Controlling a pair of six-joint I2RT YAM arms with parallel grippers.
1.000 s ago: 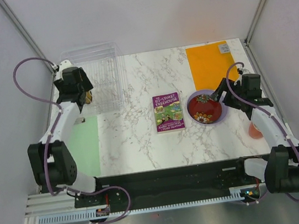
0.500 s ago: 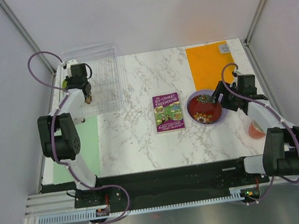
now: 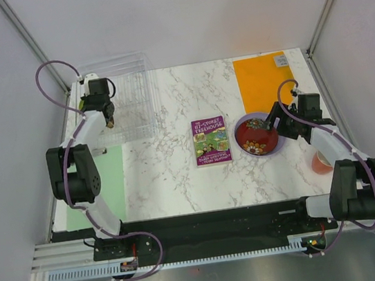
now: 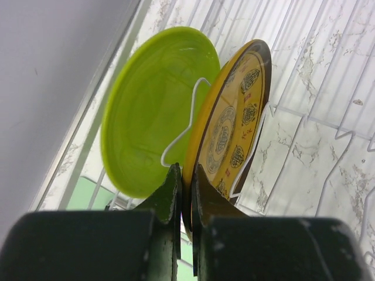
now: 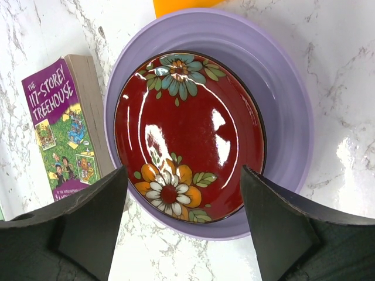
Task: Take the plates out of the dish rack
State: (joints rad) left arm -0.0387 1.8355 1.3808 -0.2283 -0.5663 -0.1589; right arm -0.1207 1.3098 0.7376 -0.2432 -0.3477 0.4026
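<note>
I would bring the yellow patterned plate [image 3: 110, 123] up out of the rack [image 3: 128, 93] if I lifted my left gripper now. Its fingers are shut across the yellow plate's near rim.
Two plates stand upright among the ribs of the clear dish rack [image 3: 128, 93] at the back left: a lime green plate [image 4: 152, 111] and a yellow patterned plate [image 4: 234, 129]. My left gripper [image 4: 186, 187] is shut on the near rim of the yellow one, and in the top view the left gripper [image 3: 107, 118] sits at the rack's left side. The dark red patterned plate [image 5: 187, 134] lies flat inside the large lavender plate [image 5: 281, 105] on the table at the right. My right gripper [image 5: 183, 175] hovers open just above them, holding nothing.
A purple paperback book [image 3: 210, 140] lies in the middle of the marble table, just left of the stacked plates. A flat orange mat [image 3: 262, 77] is at the back right and a green mat [image 3: 106, 183] at the left. An orange-pink cup [image 3: 320, 162] stands beside the right arm.
The left arm reached further into the rack and its jaws closed on the yellow plate's rim. The right gripper shifted slightly and stayed open over the red plate.
</note>
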